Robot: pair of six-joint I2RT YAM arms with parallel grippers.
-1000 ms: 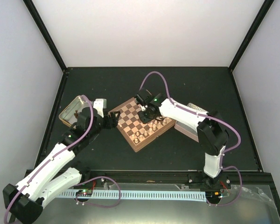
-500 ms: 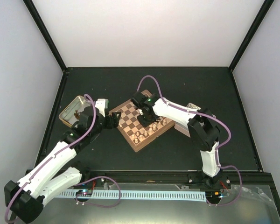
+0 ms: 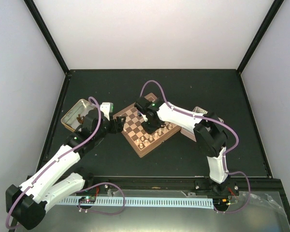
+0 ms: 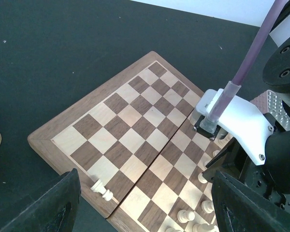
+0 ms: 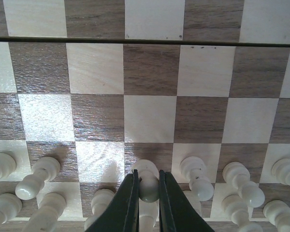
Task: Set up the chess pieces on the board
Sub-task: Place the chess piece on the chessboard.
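Observation:
The cream pawn's base is low over the dark square, so the pawn would land standing and my right gripper should release it.
The board (image 3: 146,129) lies tilted mid-table, and the chess pieces (image 3: 154,134) stand along its near-right edge. My right gripper (image 3: 151,126) is low over them. In the right wrist view the gripper (image 5: 148,174) is shut on one cream pawn (image 5: 148,187), with several cream pieces (image 5: 197,178) in rows on either side. My left gripper (image 3: 117,123) hovers at the board's left corner. In the left wrist view that gripper (image 4: 145,195) is open and holds nothing. One cream piece (image 4: 102,189) lies toppled on the board (image 4: 126,129) near its rim.
An open metal tin (image 3: 75,114) sits left of the board behind my left arm. A pale basket (image 3: 199,112) lies right of the board, partly under my right arm (image 4: 238,117). Black posts and white walls close in the dark table.
My right gripper has shifted toward the near edge of the board, staying shut, and its elbow has swung left. The left arm has edged slightly toward the board.

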